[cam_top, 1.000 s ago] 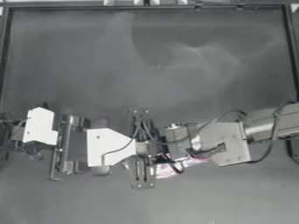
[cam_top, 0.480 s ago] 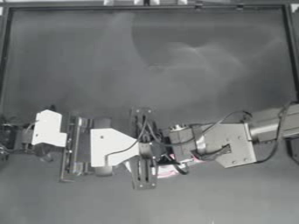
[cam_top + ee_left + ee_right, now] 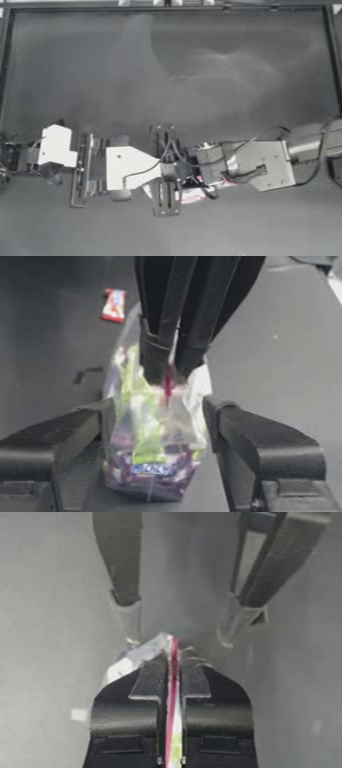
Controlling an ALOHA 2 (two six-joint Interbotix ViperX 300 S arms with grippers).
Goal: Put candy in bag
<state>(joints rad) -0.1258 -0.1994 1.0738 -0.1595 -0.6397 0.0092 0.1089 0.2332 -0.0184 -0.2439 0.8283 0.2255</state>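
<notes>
The left gripper grabs the bag's pink seal strip next, to hold the opening of the bag open for the candy [image 3: 113,305].
The bag [image 3: 153,436], a clear pouch with multicoloured contents, stands upright on the table. My right gripper [image 3: 172,657] is shut on the pink seal strip [image 3: 173,677] at its top, and reaches in from beyond the bag [image 3: 167,373] in the left wrist view. My left gripper [image 3: 155,406] is open, with one jaw on each side of the bag's body. The candy [image 3: 113,305], a small red-and-white wrapper, lies flat on the table beyond the bag. In the top view both grippers meet low in the middle, left gripper [image 3: 175,175] and right gripper [image 3: 190,177], and only a corner of the bag [image 3: 194,194] shows.
The dark table [image 3: 174,75] stretches bare above the arms to its raised rim [image 3: 174,9]. Both arms and their cables crowd the lower middle of the table.
Both arms have shifted a little to the right, the left one closing in on the bag. The right gripper keeps its hold on the bag's top.
</notes>
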